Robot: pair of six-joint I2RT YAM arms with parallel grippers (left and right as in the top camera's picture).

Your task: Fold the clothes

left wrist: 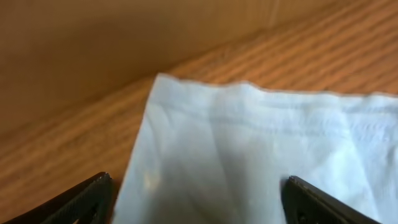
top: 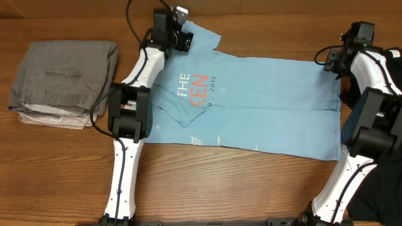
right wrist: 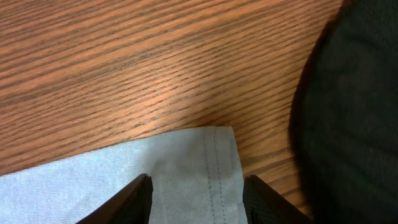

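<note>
My left gripper needs to grab the light blue T-shirt [top: 264, 107] by its far sleeve, opposite the T-shirt's hem corner. Then I will fold the T-shirt's far side over.
The light blue T-shirt [top: 264, 107] lies flat across the table, with one side folded in over the white and coral lettering [top: 191, 88]. My left gripper [top: 184, 39] is at the shirt's far left sleeve. In the left wrist view its fingers [left wrist: 196, 196] are wide open with the sleeve's cloth [left wrist: 249, 149] between them. My right gripper [top: 331, 63] is at the shirt's far right corner. In the right wrist view its fingers [right wrist: 196, 190] are open astride the stitched hem corner [right wrist: 205, 155]. The neck label is not in view.
A stack of folded grey clothes [top: 63, 81] sits at the left of the table. A dark object [right wrist: 354, 112] lies just right of the hem corner. Bare wood [right wrist: 155, 62] lies beyond the shirt's far edge.
</note>
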